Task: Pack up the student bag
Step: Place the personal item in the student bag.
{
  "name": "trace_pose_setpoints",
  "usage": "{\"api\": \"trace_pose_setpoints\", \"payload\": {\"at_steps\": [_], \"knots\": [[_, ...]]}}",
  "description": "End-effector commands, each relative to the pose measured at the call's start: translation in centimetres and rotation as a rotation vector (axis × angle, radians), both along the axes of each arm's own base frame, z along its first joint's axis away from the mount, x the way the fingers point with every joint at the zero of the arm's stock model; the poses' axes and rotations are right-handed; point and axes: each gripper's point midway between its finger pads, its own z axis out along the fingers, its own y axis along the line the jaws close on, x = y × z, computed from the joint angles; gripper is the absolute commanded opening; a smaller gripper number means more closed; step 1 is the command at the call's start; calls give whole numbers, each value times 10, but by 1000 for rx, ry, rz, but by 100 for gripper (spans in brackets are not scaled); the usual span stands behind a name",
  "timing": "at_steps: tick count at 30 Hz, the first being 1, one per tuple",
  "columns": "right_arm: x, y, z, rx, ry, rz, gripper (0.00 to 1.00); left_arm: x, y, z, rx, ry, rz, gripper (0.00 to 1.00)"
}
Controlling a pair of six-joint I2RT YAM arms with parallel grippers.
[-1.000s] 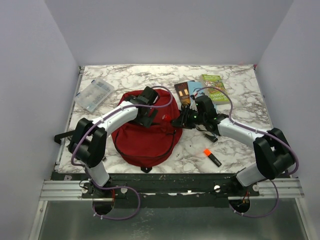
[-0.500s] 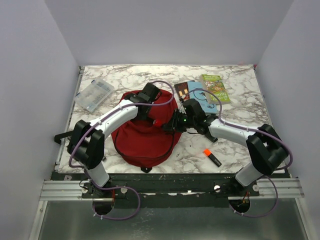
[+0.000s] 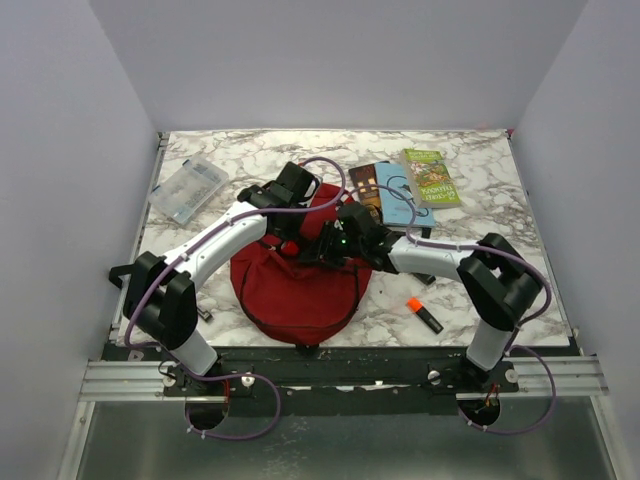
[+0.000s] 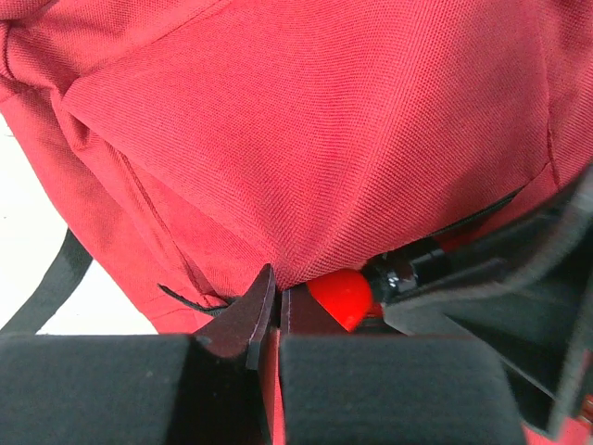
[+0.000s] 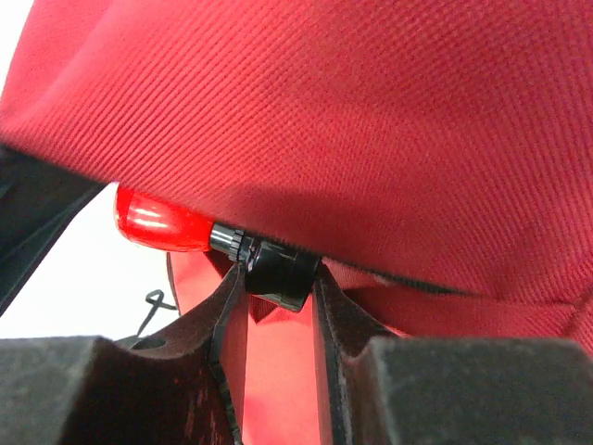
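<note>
Only the red body (image 5: 157,221) pokes under the lifted fabric, so my right gripper should keep hold of the small bottle and first move it about 5 cm outward and about 4 cm to the left to bring its black top in, then let go.
The dark red student bag (image 3: 300,295) lies at the table's middle, its fabric (image 4: 306,139) filling both wrist views. My left gripper (image 3: 289,236) (image 4: 276,298) is shut, pinching a fold of the bag's fabric at its upper edge and holding it raised. My right gripper (image 3: 322,247) (image 5: 275,278) is shut on the black top of a small red bottle (image 5: 269,269), right beside the left gripper. The bottle's red body (image 5: 157,221) (image 4: 341,297) pokes in under the lifted fabric (image 5: 371,120). The bag's inside is hidden.
A clear plastic case (image 3: 188,188) lies at the back left. Three books (image 3: 385,190) (image 3: 432,177) lie at the back right. An orange-and-black highlighter (image 3: 424,314) rests on the marble right of the bag. A black strap (image 3: 120,272) trails off the left edge.
My left gripper has shut on the bag's fabric and pulled it up. My right arm has carried the bottle leftward, from beside the bag to under the raised fabric.
</note>
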Motion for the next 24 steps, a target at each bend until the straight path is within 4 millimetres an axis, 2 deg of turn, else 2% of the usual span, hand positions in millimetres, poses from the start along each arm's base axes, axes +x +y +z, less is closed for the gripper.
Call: {"api": "trace_pose_setpoints", "payload": {"at_steps": [1,5,8,12,14,17,21,24], "knots": [[14,18,2,80,33,-86,1,-13,-16,17,-114,13,-25,0],[32,22,-2,94,38,-175,3,-12,-12,20,-102,13,5,0],[46,33,0,107,55,-222,5,-10,-6,20,-92,2,37,0],[63,40,-7,93,72,-301,9,-7,-2,23,-96,5,65,0],[68,47,-1,126,61,-300,20,-8,-2,25,-112,3,66,0],[68,62,20,238,-27,-216,38,-7,-2,26,-112,2,63,0],[59,52,17,167,-85,-148,66,-6,1,21,-98,7,73,0],[43,40,9,110,-115,-75,72,-4,2,18,-93,16,76,0]]}}
